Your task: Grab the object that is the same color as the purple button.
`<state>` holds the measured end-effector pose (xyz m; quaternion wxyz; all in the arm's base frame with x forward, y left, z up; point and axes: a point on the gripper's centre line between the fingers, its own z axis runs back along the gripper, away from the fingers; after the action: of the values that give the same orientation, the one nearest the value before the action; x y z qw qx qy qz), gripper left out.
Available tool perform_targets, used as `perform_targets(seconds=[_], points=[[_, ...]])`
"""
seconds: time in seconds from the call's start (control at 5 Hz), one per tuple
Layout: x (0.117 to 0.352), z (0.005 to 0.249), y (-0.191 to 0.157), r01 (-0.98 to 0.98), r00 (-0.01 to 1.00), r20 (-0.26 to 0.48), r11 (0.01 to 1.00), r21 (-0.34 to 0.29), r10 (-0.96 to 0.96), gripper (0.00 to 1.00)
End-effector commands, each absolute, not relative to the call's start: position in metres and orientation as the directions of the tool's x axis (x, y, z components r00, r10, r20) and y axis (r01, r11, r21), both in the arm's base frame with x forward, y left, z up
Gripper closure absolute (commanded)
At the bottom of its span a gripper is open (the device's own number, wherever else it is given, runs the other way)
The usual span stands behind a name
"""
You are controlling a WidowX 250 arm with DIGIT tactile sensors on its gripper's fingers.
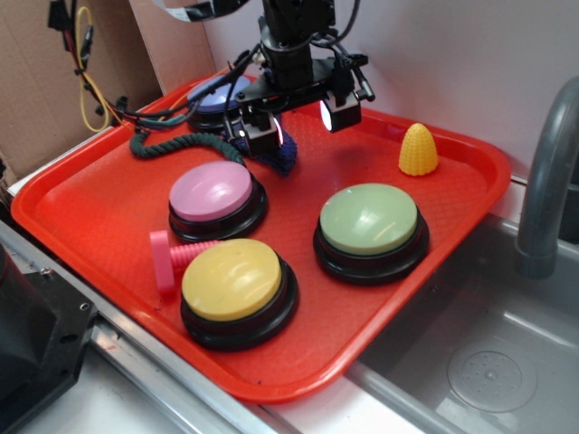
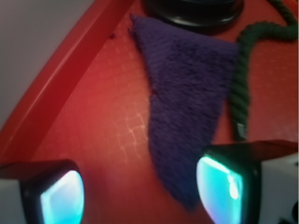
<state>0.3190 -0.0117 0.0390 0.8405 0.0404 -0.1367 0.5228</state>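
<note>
My gripper should first move toward the cloth's middle, as the cloth has only its narrow tip (image 2: pixel 187 198) beside my fingers. It should close on the cloth once it is at its wide middle (image 2: pixel 189 88).
The dark purple-blue fuzzy cloth (image 2: pixel 187 88) lies flat on the red tray (image 2: pixel 93 121), triangular, its narrow tip reaching down between my fingers close to the right one. In the exterior view only a bit of the cloth (image 1: pixel 284 159) shows under the gripper (image 1: pixel 298 122). The gripper (image 2: pixel 140 196) is open and low over the tray, its two pads glowing cyan. The purple button (image 1: pixel 220 94) sits at the tray's back left, partly hidden behind the arm and its cables; its black base (image 2: pixel 194 11) shows at the top of the wrist view, just beyond the cloth.
A dark green twisted rope (image 1: pixel 172 145) lies left of the cloth, but right of it in the wrist view (image 2: pixel 243 70). A pink button (image 1: pixel 213 194), yellow button (image 1: pixel 233 282), green button (image 1: pixel 369 224), pink bolt (image 1: pixel 167 258) and yellow cone (image 1: pixel 418 149) sit on the tray. A sink (image 1: pixel 488 362) lies at right.
</note>
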Motion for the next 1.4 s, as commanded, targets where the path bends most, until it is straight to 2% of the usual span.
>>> perform_targets(seconds=[0.0, 0.2, 0.4, 0.6, 0.8, 1.2], points=[[0.309, 0.033, 0.019, -0.907, 0.403, 0.274, 0.422, -0.009, 0.873, 0.0], [0.302, 0.031, 0.024, -0.906, 0.409, 0.264, 0.424, -0.001, 0.874, 0.0], [0.297, 0.03, 0.035, -0.917, 0.387, 0.222, 0.4, -0.016, 0.895, 0.0], [0.301, 0.025, 0.036, -0.897, 0.427, 0.196, 0.441, -0.03, 0.883, 0.23], [0.304, 0.023, 0.04, -0.897, 0.429, 0.18, 0.442, -0.033, 0.885, 0.94], [0.307, 0.032, 0.043, -0.85, 0.518, 0.13, 0.525, -0.027, 0.845, 1.0]])
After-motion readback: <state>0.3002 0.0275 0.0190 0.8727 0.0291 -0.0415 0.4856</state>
